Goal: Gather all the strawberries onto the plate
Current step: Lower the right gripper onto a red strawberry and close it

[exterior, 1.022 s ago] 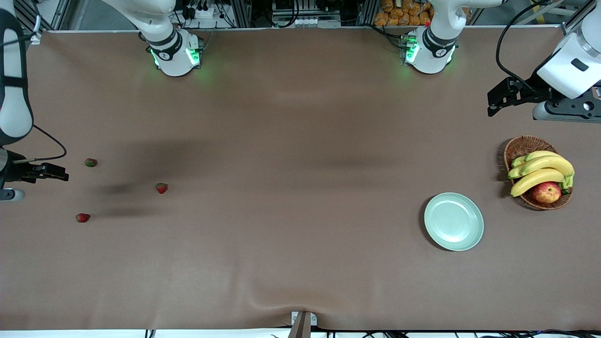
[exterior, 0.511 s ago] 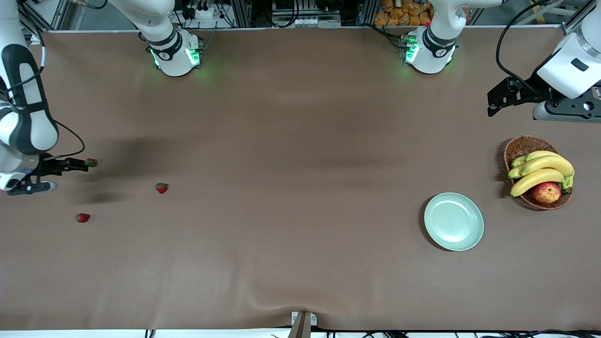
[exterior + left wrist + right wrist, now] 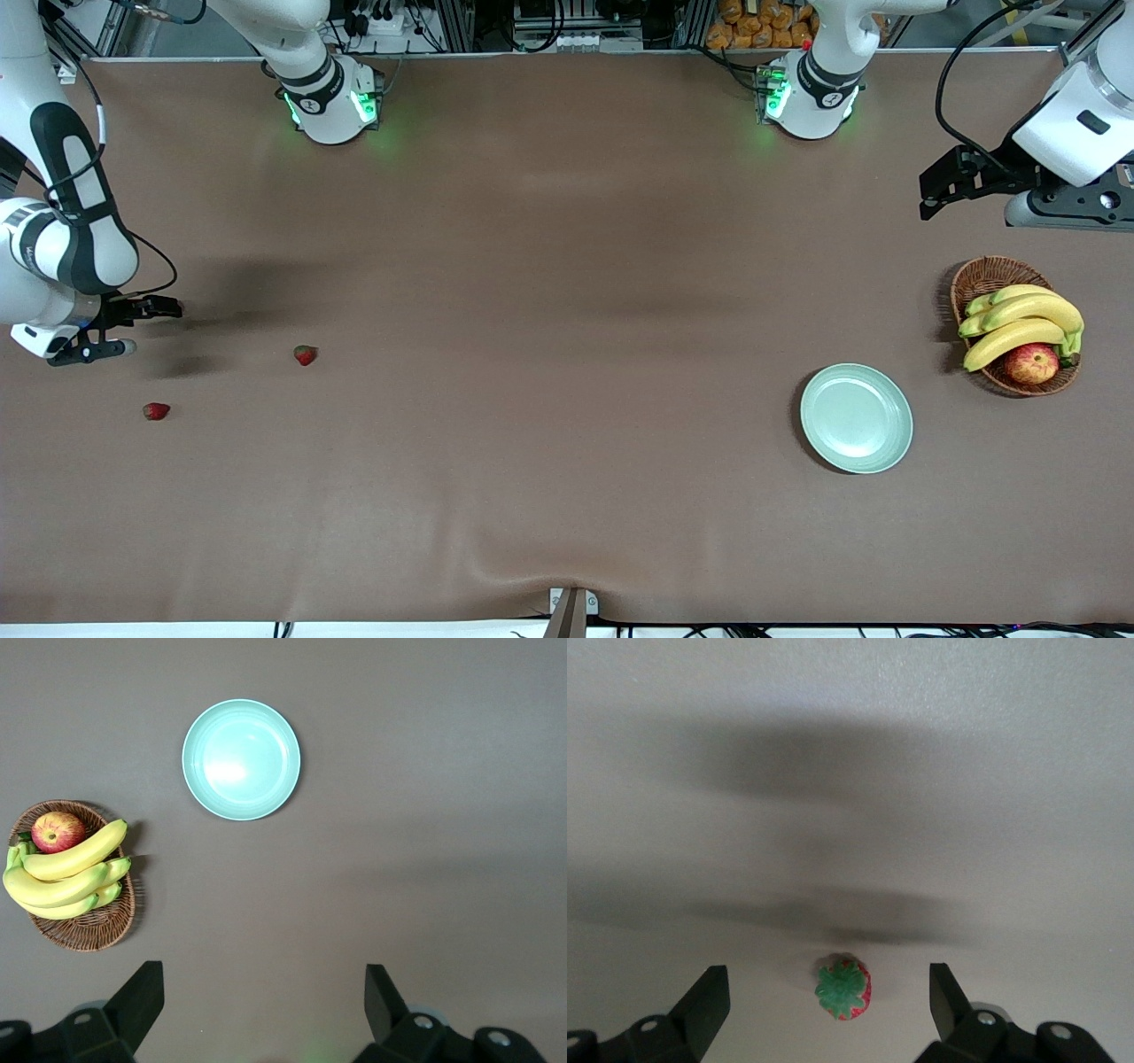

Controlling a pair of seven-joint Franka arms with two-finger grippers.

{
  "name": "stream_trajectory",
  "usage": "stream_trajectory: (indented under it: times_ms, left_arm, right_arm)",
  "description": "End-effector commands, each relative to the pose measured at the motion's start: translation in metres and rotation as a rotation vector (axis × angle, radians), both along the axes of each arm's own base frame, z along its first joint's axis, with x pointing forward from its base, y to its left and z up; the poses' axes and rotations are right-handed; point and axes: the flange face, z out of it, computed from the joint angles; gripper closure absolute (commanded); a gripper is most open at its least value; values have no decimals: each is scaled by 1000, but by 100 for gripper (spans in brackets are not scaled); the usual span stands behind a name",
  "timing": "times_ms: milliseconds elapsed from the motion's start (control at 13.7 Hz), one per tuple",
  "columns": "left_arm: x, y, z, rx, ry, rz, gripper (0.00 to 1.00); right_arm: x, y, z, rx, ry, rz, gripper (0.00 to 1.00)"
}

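Observation:
My right gripper's fingers are above the strawberry and would miss it if closed now, so they should lower first.
Two strawberries point(image 3: 305, 355) point(image 3: 156, 411) lie on the brown table toward the right arm's end. My right gripper point(image 3: 165, 308) hangs open over another strawberry point(image 3: 843, 989), which the front view hides under the fingers. In the right wrist view that berry lies green top up on the table, in line with the gap of the right gripper point(image 3: 828, 1010) and touching neither finger. The pale mint-green plate point(image 3: 856, 417) point(image 3: 241, 759) sits bare toward the left arm's end. My left gripper point(image 3: 927, 197) point(image 3: 261, 1005) waits open and holds nothing, over bare table near the basket.
A wicker basket point(image 3: 980, 277) point(image 3: 84, 930) with bananas point(image 3: 1019, 323) and a red-yellow apple point(image 3: 1031, 362) stands beside the plate, at the left arm's end. The cloth has a wrinkle point(image 3: 532, 558) near the front edge.
My right arm has swung in over the table and its gripper now covers the strawberry farthest from the front camera. The left arm, plate and other berries have not moved.

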Motion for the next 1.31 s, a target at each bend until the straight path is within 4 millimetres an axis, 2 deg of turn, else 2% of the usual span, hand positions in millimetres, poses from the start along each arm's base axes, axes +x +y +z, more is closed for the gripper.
stream_trajectory:
  times_ms: [0, 219, 584, 730, 949, 1241]
  left_arm:
    - [2, 2, 3, 17, -4, -9, 0]
    - [2, 2, 3, 17, -4, -9, 0]
    - [2, 2, 3, 17, -4, -9, 0]
    - [2, 3, 3, 17, -4, -7, 0]
    - [2, 2, 3, 17, -4, -9, 0]
    - [2, 2, 3, 17, -4, -9, 0]
  right_arm:
    - [-9, -3, -12, -13, 11, 40, 0]
    - [-24, -13, -21, -7, 43, 22, 0]
    - [-30, -12, -30, 2, 62, 20, 0]
    - [-31, -11, -31, 3, 67, 21, 6]
    - [-31, -10, -33, 3, 68, 24, 23]
    - [-26, -6, -31, -1, 60, 34, 37]
